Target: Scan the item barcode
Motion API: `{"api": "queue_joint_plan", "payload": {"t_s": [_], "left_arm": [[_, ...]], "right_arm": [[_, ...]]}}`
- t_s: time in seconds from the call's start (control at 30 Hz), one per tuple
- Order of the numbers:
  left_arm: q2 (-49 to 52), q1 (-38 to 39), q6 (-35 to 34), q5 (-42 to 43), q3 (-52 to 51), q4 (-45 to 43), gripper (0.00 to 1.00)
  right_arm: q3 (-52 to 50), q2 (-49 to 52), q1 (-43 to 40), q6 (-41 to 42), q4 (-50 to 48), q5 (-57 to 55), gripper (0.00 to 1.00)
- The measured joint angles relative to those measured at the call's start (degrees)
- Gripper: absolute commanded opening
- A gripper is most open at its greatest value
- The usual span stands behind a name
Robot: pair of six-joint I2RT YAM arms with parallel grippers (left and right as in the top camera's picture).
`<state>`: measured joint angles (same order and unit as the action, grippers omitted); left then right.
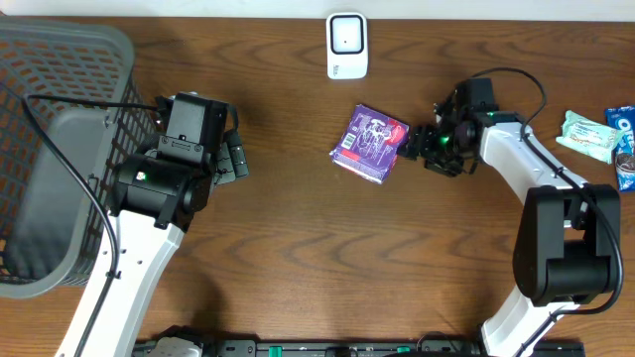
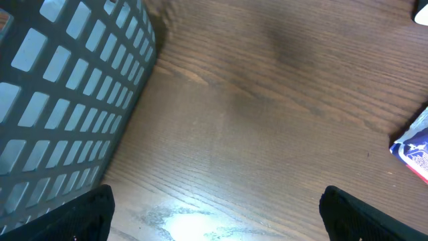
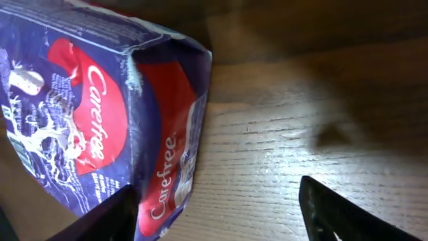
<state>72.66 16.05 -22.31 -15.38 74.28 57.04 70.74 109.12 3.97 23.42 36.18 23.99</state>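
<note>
I next need to grab the Carefree packet with my right gripper by its red side edge (image 1: 398,150) (image 3: 168,159), to turn the packet over for barcode scanning.
The item, a purple and red Carefree packet (image 1: 370,144), lies flat on the wooden table right of centre. The white barcode scanner (image 1: 347,45) stands at the table's far edge, beyond the packet. My right gripper (image 1: 410,142) sits at the packet's right edge. In the right wrist view its jaws stand wide apart: the packet (image 3: 80,120) is close against the left finger and a broad gap of bare wood separates it from the right finger, so the gripper (image 3: 221,214) is open. My left gripper (image 1: 234,159) is open over bare table, well left of the packet (image 2: 414,144).
A grey mesh basket (image 1: 60,149) fills the left side, close to my left arm; its wall (image 2: 60,100) shows in the left wrist view. Two snack packets (image 1: 593,136) lie at the right edge.
</note>
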Motion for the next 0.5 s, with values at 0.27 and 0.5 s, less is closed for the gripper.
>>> {"api": "queue_joint_plan", "payload": {"t_s": [0.27,0.5], "left_arm": [[0.0,0.0,0.0,0.0,0.0,0.0,0.98],[0.0,0.0,0.0,0.0,0.0,0.0,0.98]], "right_arm": [[0.0,0.0,0.0,-1.1,-4.8,5.2,0.72],[-0.1,0.0,0.0,0.3,-7.3,8.4,0.64]]}}
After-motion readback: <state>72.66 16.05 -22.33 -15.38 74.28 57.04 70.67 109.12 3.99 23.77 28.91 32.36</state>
